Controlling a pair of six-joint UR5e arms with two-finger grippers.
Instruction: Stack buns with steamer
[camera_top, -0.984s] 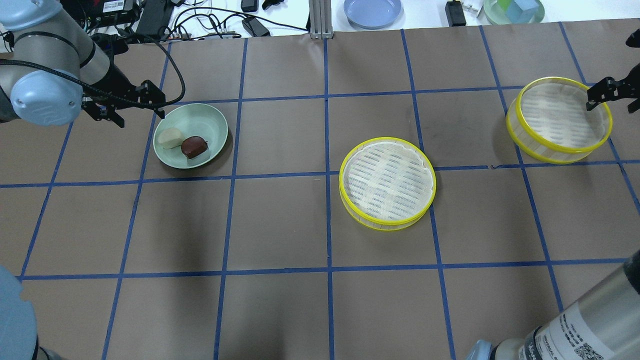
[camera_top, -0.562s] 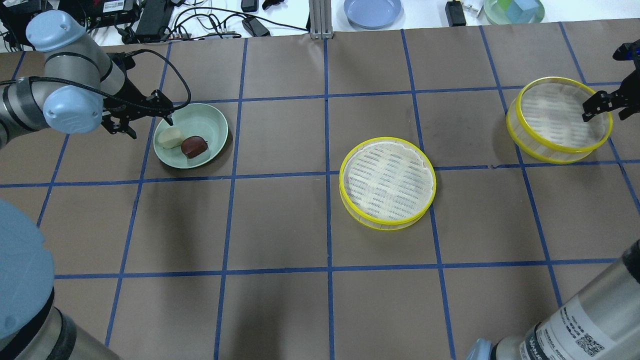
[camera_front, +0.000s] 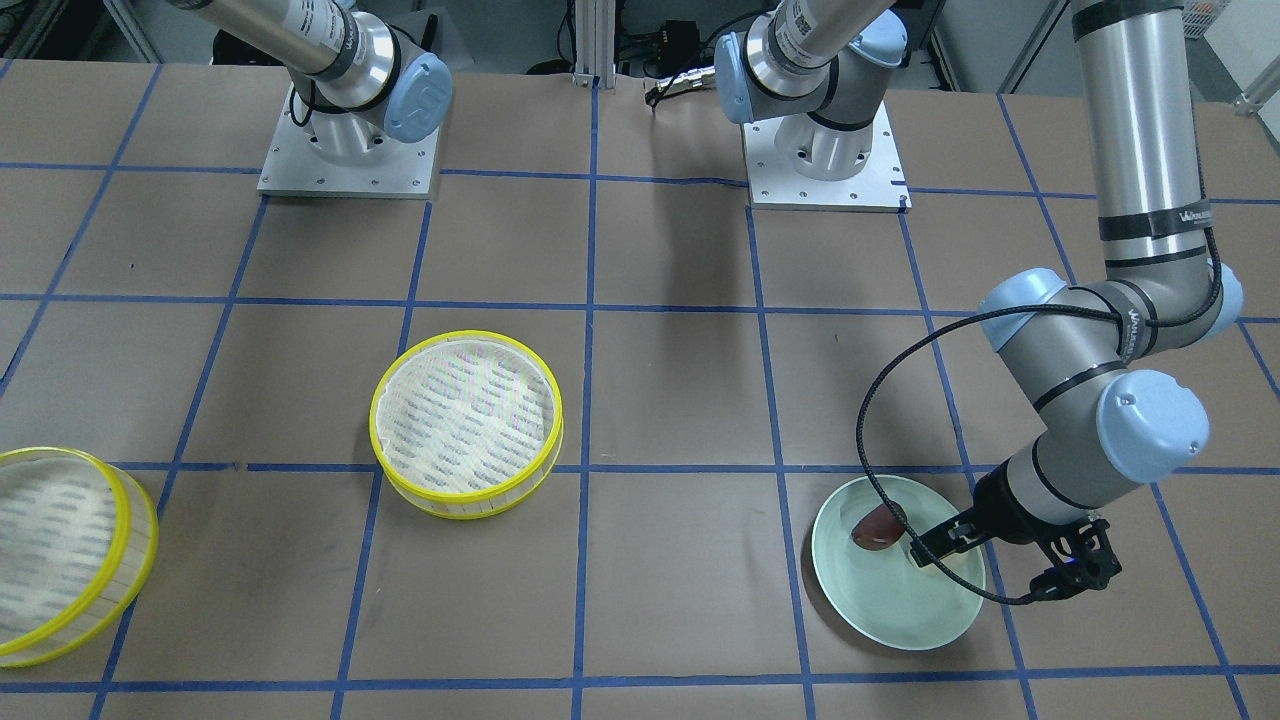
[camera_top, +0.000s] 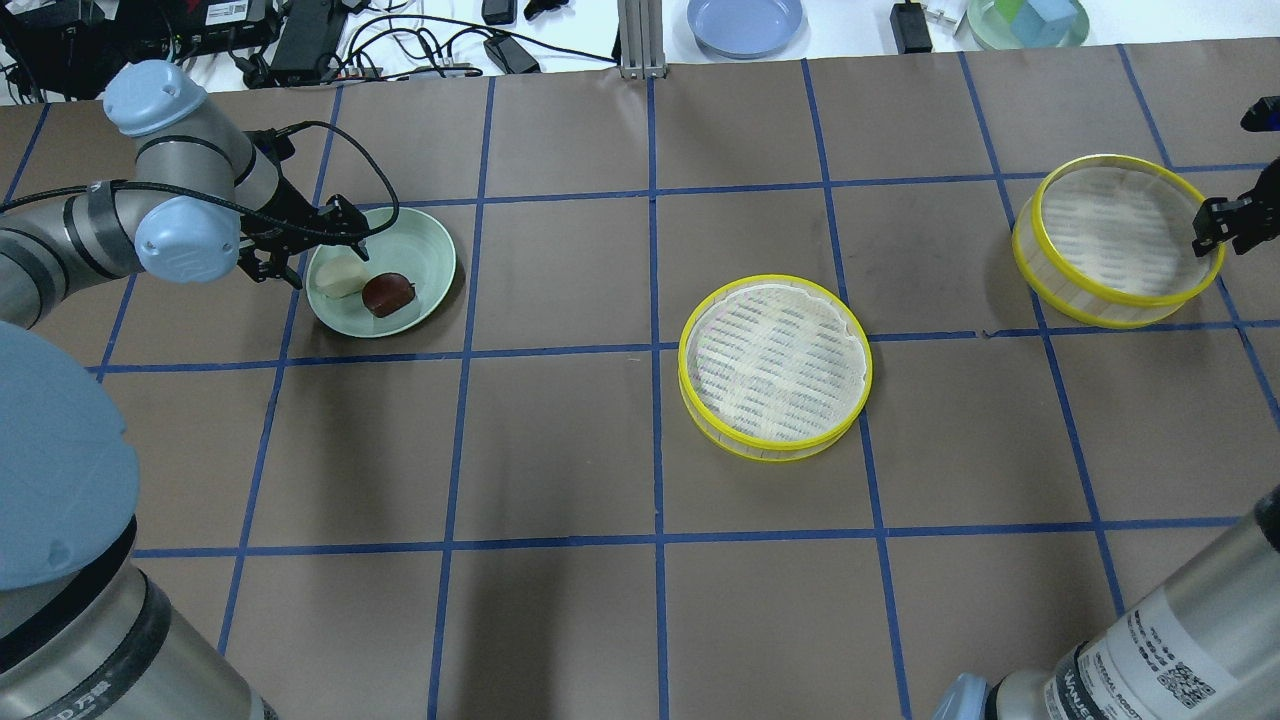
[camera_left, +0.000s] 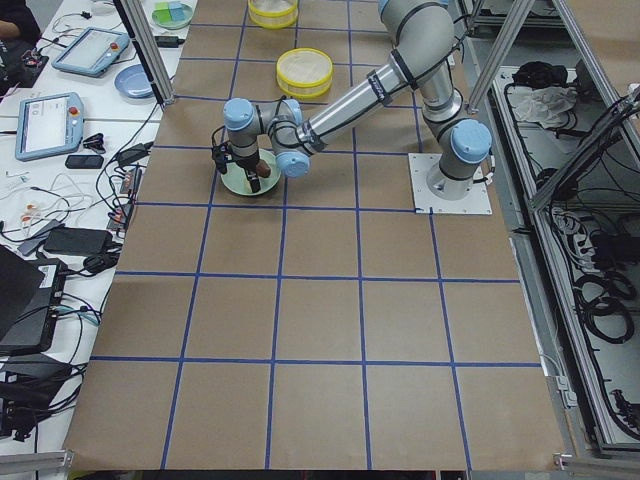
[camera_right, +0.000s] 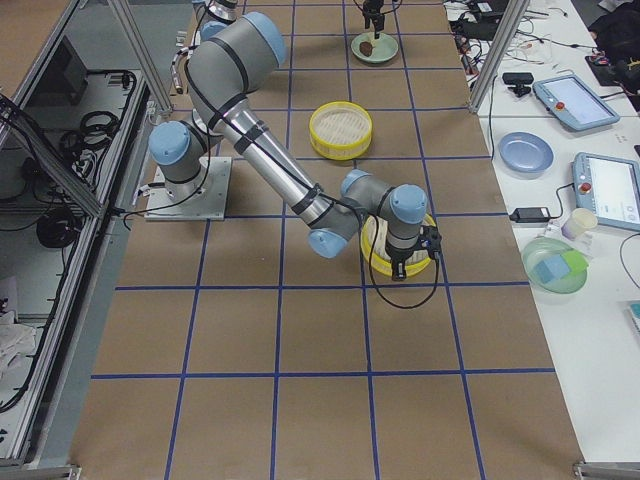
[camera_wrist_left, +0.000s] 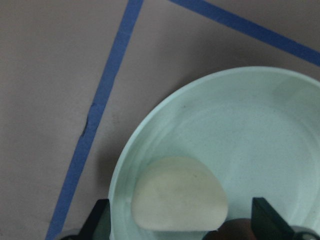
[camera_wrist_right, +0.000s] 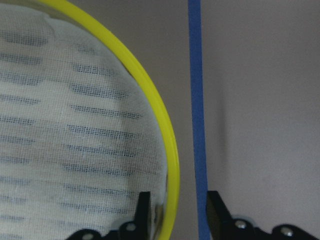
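Observation:
The robot's left gripper is ready to close on the cream bun (camera_wrist_left: 180, 196) and should do so now: both fingers reach down along the bun's sides, low over the pale green plate (camera_wrist_left: 245, 135).
A cream-white bun (camera_top: 340, 277) and a dark reddish-brown bun (camera_top: 388, 294) lie on a pale green plate (camera_top: 420, 250). My left gripper (camera_top: 330, 266) is open over the plate's left part. In the left wrist view its fingers (camera_wrist_left: 100, 222) stand on either side of the cream bun (camera_wrist_left: 180, 200). One yellow-rimmed steamer tray (camera_top: 775, 365) sits mid-table and a second (camera_top: 1115, 235) at the far right. My right gripper (camera_top: 1212, 232) is closing at that tray's right edge, and its fingers (camera_wrist_right: 143, 207) straddle the yellow rim (camera_wrist_right: 165, 135). Both trays hold nothing.
Blue tape lines grid the brown table cover. A blue plate (camera_top: 745, 22), a green dish (camera_top: 1028, 22), cables and power bricks lie beyond the far table edge. In the front-facing view the reddish bun (camera_front: 878, 527) shows but the left gripper (camera_front: 1000, 565) hides the cream bun.
My left arm has swung right and its gripper has come over the plate around the cream bun. My right gripper has shifted to the far tray's right rim.

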